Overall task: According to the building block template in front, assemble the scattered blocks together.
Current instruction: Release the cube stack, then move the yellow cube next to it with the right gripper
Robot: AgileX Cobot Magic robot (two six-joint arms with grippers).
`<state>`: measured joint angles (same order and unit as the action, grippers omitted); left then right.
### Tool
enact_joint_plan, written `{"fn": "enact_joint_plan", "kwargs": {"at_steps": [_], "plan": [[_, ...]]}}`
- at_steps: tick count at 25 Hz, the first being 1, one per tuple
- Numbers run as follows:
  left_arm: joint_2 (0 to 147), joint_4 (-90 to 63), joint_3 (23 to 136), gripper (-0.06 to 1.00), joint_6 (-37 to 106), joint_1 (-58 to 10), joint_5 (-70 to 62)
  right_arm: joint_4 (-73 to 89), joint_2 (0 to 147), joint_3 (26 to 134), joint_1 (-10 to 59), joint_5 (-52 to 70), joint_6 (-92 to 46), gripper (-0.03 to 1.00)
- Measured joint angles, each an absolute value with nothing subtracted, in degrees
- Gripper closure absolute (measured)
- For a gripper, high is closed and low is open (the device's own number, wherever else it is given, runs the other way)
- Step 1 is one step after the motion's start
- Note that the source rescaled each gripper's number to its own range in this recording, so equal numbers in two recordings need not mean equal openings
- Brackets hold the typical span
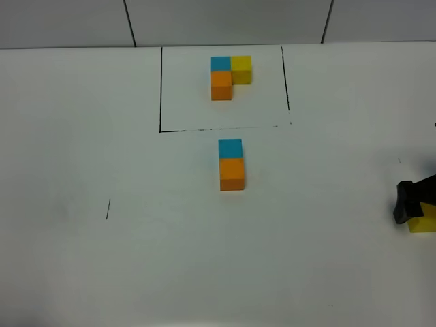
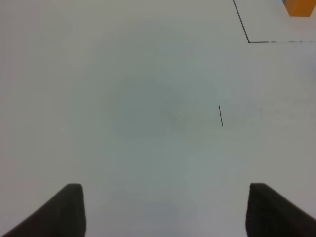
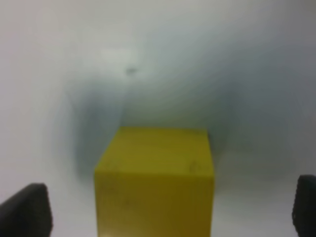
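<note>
My right fingers are down beside the yellow cube [image 1: 424, 224], so my right gripper closes on the cube next.
The template is an L-shaped trio, blue [image 1: 220, 63], yellow [image 1: 241, 69] and orange [image 1: 221, 86], inside a thin black outline [image 1: 161, 88]. Below it on the table, a loose blue cube [image 1: 230, 148] and a loose orange cube [image 1: 232, 173] sit touching in a line. The loose yellow cube [image 1: 424, 224] lies at the far right edge. My right gripper [image 1: 413, 208] is over it, and in the right wrist view the yellow cube [image 3: 155, 173] stands between the open fingers [image 3: 29, 210] with gaps on both sides. My left gripper [image 2: 163, 212] is open and empty over bare table.
A short black pen mark [image 1: 107, 208] lies on the white table at the left, and it also shows in the left wrist view [image 2: 220, 116]. That view shows the outline's corner [image 2: 248, 42] and the template's orange cube [image 2: 298, 7]. A tiled wall [image 1: 225, 20] runs behind.
</note>
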<state>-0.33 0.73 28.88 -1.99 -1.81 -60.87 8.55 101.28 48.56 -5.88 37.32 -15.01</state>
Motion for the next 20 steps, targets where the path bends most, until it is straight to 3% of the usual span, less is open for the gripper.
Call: {"fn": "enact_joint_plan", "kwargs": {"at_steps": [10, 16, 20], "plan": [[-0.33, 0.73, 28.88, 0.48, -1.99, -1.81, -60.87, 8.93, 102.73, 48.56, -5.91, 36.55, -15.17, 0.04], [-0.33, 0.73, 28.88, 0.48, -1.99, -1.81, -60.87, 9.04, 102.73, 48.56, -5.91, 35.95, -15.17, 0.27], [-0.33, 0.73, 28.88, 0.48, -1.99, -1.81, -60.87, 9.18, 102.73, 48.56, -5.91, 35.76, -15.17, 0.52]]}}
